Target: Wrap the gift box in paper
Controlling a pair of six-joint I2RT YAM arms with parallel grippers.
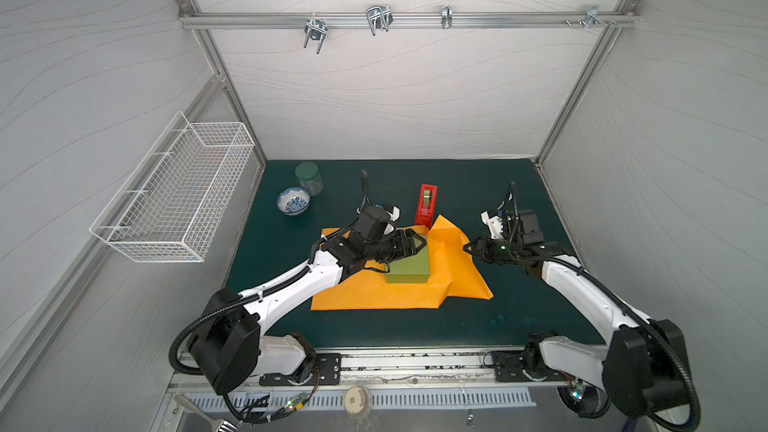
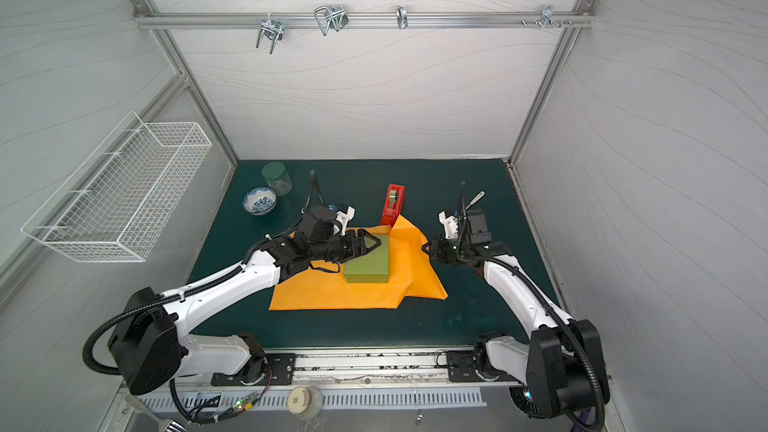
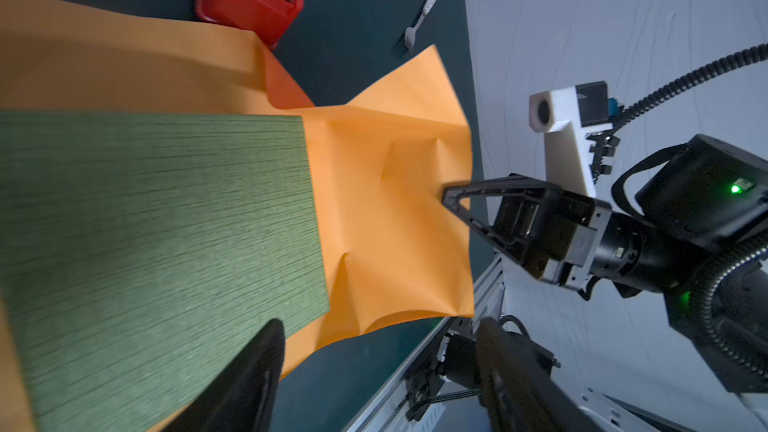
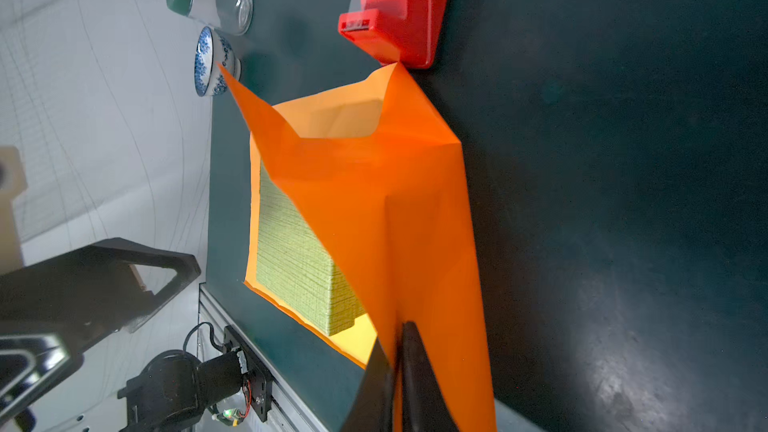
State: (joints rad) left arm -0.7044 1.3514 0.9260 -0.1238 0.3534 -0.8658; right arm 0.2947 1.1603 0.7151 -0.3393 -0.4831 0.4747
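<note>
The orange paper is to be folded over the gift box (image 1: 409,270), so the left gripper should next pinch the paper by its raised edge (image 1: 475,267) beside the right gripper.
The yellow-green ribbed gift box (image 1: 409,270) lies on the orange paper (image 1: 374,297) in the middle of the mat, and shows in both top views. My left gripper (image 1: 419,243) stands open over the box's far end with nothing between its fingers; in the left wrist view one finger (image 3: 266,359) overlaps the box (image 3: 158,222). I cannot tell if it touches the box. My right gripper (image 1: 467,248) is shut on the paper's right edge. The right wrist view shows that gripper (image 4: 395,351) pinching the sheet (image 4: 415,222), whose right side rises beside the box (image 4: 295,259).
A red tape dispenser (image 1: 427,205) stands just behind the paper's far corner. A blue-and-white bowl (image 1: 293,200) and a green-lidded jar (image 1: 309,177) sit at the back left. A fork (image 2: 475,200) lies at the back right. A wire basket (image 1: 174,197) hangs on the left wall.
</note>
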